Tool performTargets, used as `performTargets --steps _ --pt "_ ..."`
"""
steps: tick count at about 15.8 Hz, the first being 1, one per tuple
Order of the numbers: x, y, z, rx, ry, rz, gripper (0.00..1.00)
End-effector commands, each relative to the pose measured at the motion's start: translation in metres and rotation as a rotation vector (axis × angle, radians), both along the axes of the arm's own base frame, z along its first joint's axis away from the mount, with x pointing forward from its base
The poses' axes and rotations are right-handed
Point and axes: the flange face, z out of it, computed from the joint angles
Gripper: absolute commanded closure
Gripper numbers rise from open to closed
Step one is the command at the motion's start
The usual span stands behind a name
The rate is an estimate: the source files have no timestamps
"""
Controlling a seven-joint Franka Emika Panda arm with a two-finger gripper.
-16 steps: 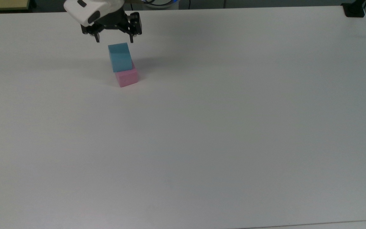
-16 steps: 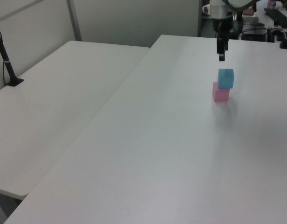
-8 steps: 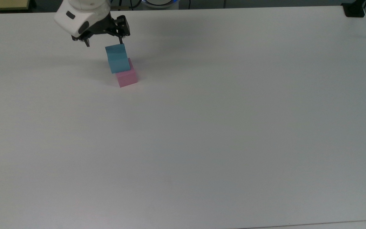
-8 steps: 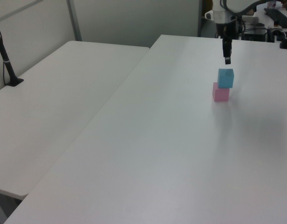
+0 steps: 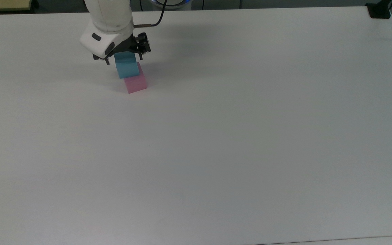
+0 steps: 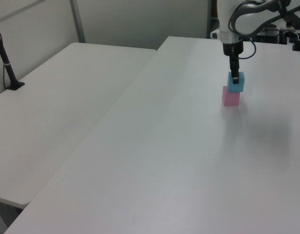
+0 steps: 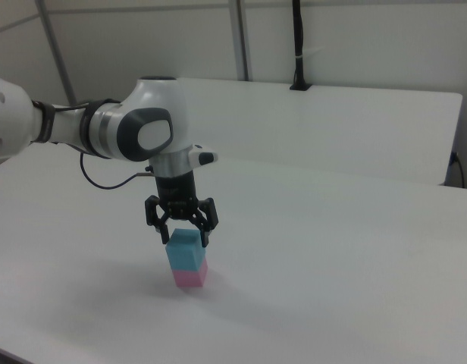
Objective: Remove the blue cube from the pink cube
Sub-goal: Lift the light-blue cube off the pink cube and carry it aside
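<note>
My gripper grips the blue cube by its opposite sides next, to take the blue cube off the pink cube [image 6: 231, 97].
The blue cube [image 5: 128, 69] stands on top of the pink cube [image 5: 135, 82], near the far left of the white table [image 5: 237, 136] in the top view. The stack also appears as blue cube [image 6: 236, 85] over pink cube [image 6: 231, 97], and blue cube [image 7: 186, 255] over pink cube [image 7: 190, 277]. My gripper [image 5: 124, 60] points straight down and is open. Its two fingers straddle the upper part of the blue cube, one on each side, as the gripper [image 7: 185, 237] in the right view shows. From the left view, the gripper [image 6: 234, 77] overlaps the cube's top.
A second white table [image 6: 67, 97] adjoins this one, with a black clamped post [image 6: 8, 66] on it. A black mount [image 5: 379, 10] sits at the table's far right corner in the top view. A cable [image 7: 104, 178] hangs from the arm.
The gripper has come down from above and behind the stack and now straddles the blue cube's top. Both cubes have stayed in place.
</note>
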Motion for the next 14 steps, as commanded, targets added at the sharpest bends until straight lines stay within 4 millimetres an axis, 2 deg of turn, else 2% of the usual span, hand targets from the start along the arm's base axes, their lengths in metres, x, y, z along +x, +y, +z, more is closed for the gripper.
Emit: performTargets --steps 1,2,3,5,8,9,11,13,14 --pt "-0.004 -0.002 -0.005 0.008 -0.027 0.017 0.63" --pt "-0.004 -0.002 -0.003 0.008 -0.024 0.021 0.87" --pt "-0.005 -0.003 0.0 0.011 -0.022 0.027 1.0" --pt "-0.008 -0.016 0.013 0.015 -0.009 0.016 0.99" --pt "-0.011 -0.065 0.06 0.048 -0.025 -0.024 0.99" --pt "-0.013 -0.084 0.065 0.059 -0.044 -0.059 0.99" --pt "-0.021 -0.13 0.058 0.043 -0.072 -0.089 0.97" --pt "-0.03 -0.183 0.032 0.0 -0.123 -0.114 0.94" --pt "-0.029 -0.198 0.021 -0.025 -0.141 -0.121 0.94"
